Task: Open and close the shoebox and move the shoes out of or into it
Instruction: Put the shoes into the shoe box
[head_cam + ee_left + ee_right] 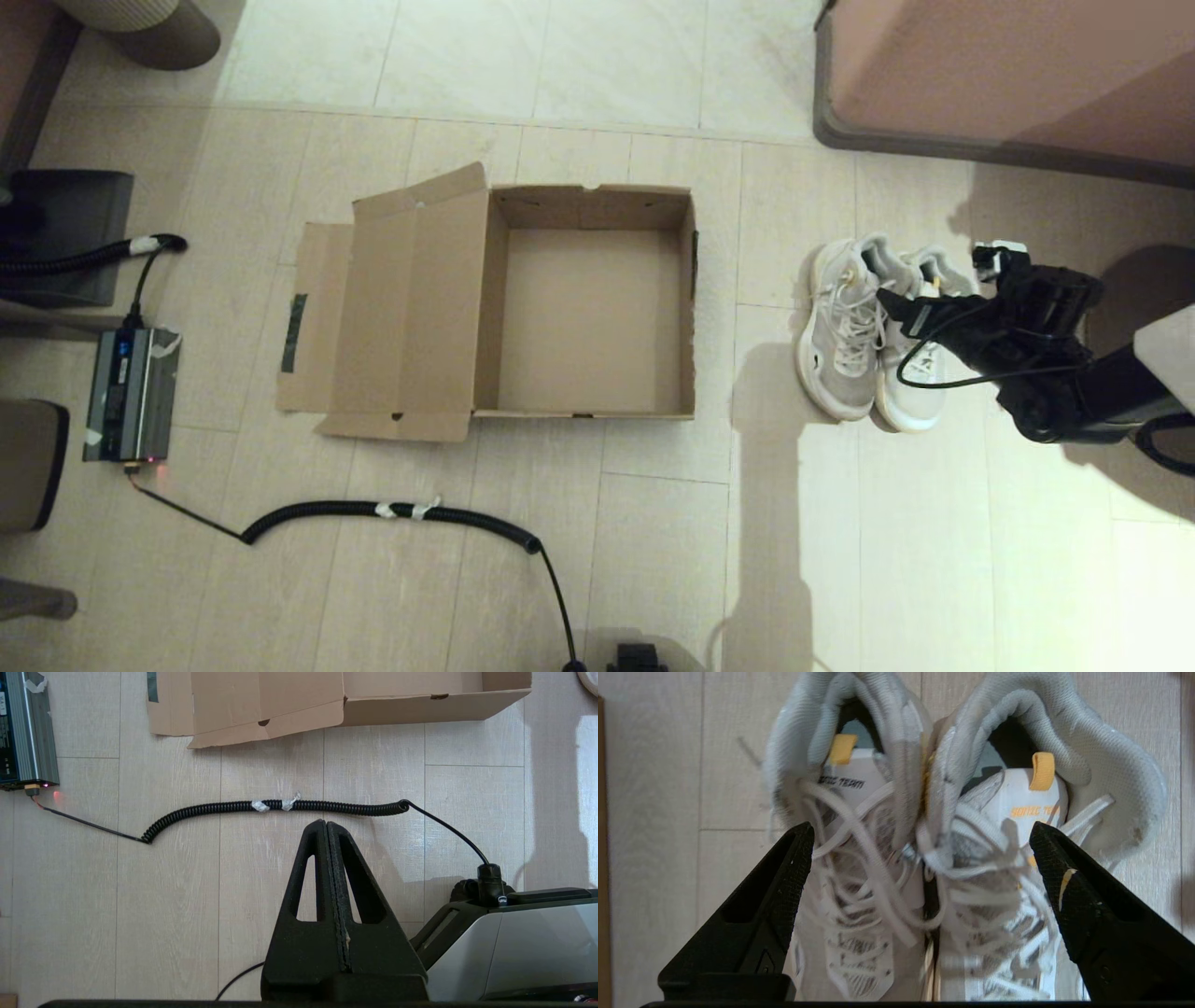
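Note:
Next, my right gripper picks up the white sneakers together by their adjoining collar sides to carry the pair into the open shoebox.
The brown cardboard shoebox (583, 210) lies open and empty on the floor, its lid (411, 308) folded out flat to the left with a dark tape strip (294, 331) on the edge flap. Its near wall (434, 707) shows in the left wrist view. The pair of white sneakers (845, 327) stands side by side on the floor to the right of the box. My right gripper (910, 308) hangs open just above the shoes (924, 858), one finger over each shoe's laces, nothing gripped. My left gripper (325, 823) is shut and empty, parked low near the robot base.
A black coiled cable (392, 511) runs across the floor in front of the box to a grey power unit (129, 392) at the left. A pink-brown piece of furniture (1008, 75) stands at the back right. Dark objects sit along the left edge.

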Controlling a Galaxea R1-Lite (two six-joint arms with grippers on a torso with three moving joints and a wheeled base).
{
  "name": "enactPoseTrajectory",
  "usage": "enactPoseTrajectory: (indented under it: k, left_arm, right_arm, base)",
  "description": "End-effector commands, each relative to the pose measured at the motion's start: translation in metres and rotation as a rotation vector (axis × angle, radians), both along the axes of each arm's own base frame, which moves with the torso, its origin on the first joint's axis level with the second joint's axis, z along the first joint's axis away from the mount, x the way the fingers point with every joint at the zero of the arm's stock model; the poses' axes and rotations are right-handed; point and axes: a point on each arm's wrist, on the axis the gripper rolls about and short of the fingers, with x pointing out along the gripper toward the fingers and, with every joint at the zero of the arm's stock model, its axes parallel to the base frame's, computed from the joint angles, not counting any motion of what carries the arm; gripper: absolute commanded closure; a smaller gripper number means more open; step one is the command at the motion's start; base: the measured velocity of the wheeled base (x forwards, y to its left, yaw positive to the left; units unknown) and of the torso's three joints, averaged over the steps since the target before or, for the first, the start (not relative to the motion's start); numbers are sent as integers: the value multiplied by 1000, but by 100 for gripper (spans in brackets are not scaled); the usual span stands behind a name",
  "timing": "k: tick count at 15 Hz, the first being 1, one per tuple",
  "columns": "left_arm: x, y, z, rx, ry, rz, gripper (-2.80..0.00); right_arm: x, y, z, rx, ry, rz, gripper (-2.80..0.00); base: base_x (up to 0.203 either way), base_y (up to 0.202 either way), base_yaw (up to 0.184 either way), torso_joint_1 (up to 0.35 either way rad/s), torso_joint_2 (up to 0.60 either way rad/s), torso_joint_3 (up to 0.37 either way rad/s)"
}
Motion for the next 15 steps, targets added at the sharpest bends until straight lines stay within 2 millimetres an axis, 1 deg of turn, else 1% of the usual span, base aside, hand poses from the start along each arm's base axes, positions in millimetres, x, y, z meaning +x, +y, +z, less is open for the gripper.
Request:
enactPoseTrajectory:
  k: [1,4,6,7,10,11,13,15]
  left_arm:
    - [1,0,-2,0,9,2,0]
    - [1,0,-2,0,9,1,0]
    - [1,0,-2,0,9,0,0]
    - [1,0,-2,0,9,0,0]
    - [1,0,-2,0,9,0,0]
    - [1,0,-2,0,9,0,0]
    - [1,0,-2,0,9,0,0]
    - [1,0,-2,0,9,0,0]
  right_arm:
    - [11,-3,-12,0,-14,0,-280]
    - [27,-3,-18,-6,-79,-2,-280]
    - [31,-3,-20,-6,-90,-3,-280]
    - [33,-3,-24,-4,-85,-4,-280]
    - [44,-5,-29,-2,-112,-19,-280]
    - [47,-5,-30,1,-121,-20,0]
    - [49,-3,-27,22,-139,-13,0]
    - [50,-1,-18,24,-164,-22,0]
  base:
    - [0,0,0,0,0,0]
    - [0,0,0,0,0,0]
    - [0,0,0,0,0,0]
    - [0,0,0,0,0,0]
    - [0,0,0,0,0,0]
    - [0,0,0,0,0,0]
    - [0,0,0,0,0,0]
    - [0,0,0,0,0,0]
